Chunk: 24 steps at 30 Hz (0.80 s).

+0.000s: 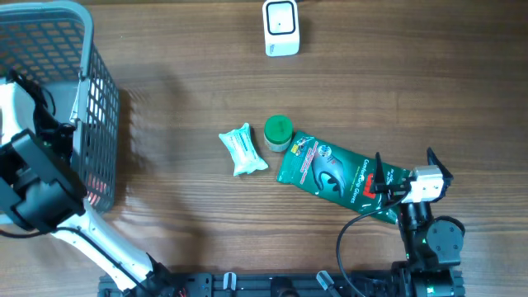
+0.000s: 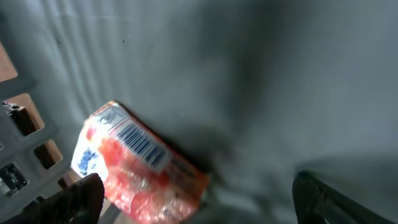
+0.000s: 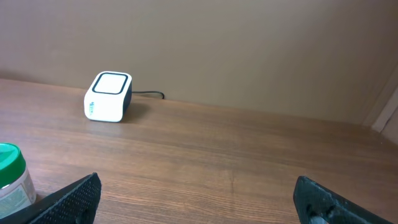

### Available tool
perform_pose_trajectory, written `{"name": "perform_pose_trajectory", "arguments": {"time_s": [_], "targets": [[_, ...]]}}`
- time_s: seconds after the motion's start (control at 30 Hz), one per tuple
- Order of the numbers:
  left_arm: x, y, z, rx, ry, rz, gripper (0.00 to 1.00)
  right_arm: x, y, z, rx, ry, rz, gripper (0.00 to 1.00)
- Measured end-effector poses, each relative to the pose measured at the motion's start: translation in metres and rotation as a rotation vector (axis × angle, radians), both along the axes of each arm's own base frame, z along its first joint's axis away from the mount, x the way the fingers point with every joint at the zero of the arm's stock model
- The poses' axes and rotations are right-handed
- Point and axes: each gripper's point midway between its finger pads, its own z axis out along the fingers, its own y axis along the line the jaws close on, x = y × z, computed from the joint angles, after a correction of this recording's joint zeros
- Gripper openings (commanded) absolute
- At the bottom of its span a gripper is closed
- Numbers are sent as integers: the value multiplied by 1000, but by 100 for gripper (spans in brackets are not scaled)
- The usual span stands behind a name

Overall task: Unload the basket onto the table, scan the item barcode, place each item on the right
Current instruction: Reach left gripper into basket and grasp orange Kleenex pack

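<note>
The left gripper will next take the red and orange packet by its plain end point(image 2: 155, 197), across its sides, so the white barcode label point(image 2: 142, 144) stays uncovered for the scan.
A red and orange packet point(image 2: 140, 168) with a white barcode label lies on the grey floor of the basket point(image 1: 97, 107). My left gripper point(image 2: 199, 186) is down inside the basket and open. The packet lies between its fingers, close to the left finger point(image 2: 81, 199), and neither finger presses it. The white scanner point(image 1: 281, 27) stands at the table's far edge and shows far off in the right wrist view point(image 3: 107, 97). My right gripper point(image 1: 403, 158) stands open low over the table at the right, with nothing between its fingers.
A green-lidded jar point(image 1: 278, 134), a white and green packet point(image 1: 243, 149) and a green pouch point(image 1: 330, 171) lie mid-table. The pouch's right end lies under my right arm. The jar point(image 3: 11, 180) shows at the left edge of the right wrist view.
</note>
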Motion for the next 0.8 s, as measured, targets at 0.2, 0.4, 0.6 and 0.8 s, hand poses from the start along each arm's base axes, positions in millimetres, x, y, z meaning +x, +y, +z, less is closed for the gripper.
{"name": "perform_pose_trajectory", "arguments": {"time_s": [0.2, 0.4, 0.6, 0.8], "targets": [[-5, -4, -10, 7, -22, -8, 55, 0, 0, 0, 0, -1, 0, 100], [-30, -16, -16, -8, 47, -22, 4, 0, 0, 0, 0, -1, 0, 100], [-15, -13, -4, -42, 35, -6, 4, 0, 0, 0, 0, -1, 0, 100], [45, 18, 137, 137, -316, -4, 4, 0, 0, 0, 0, -1, 0, 100]]}}
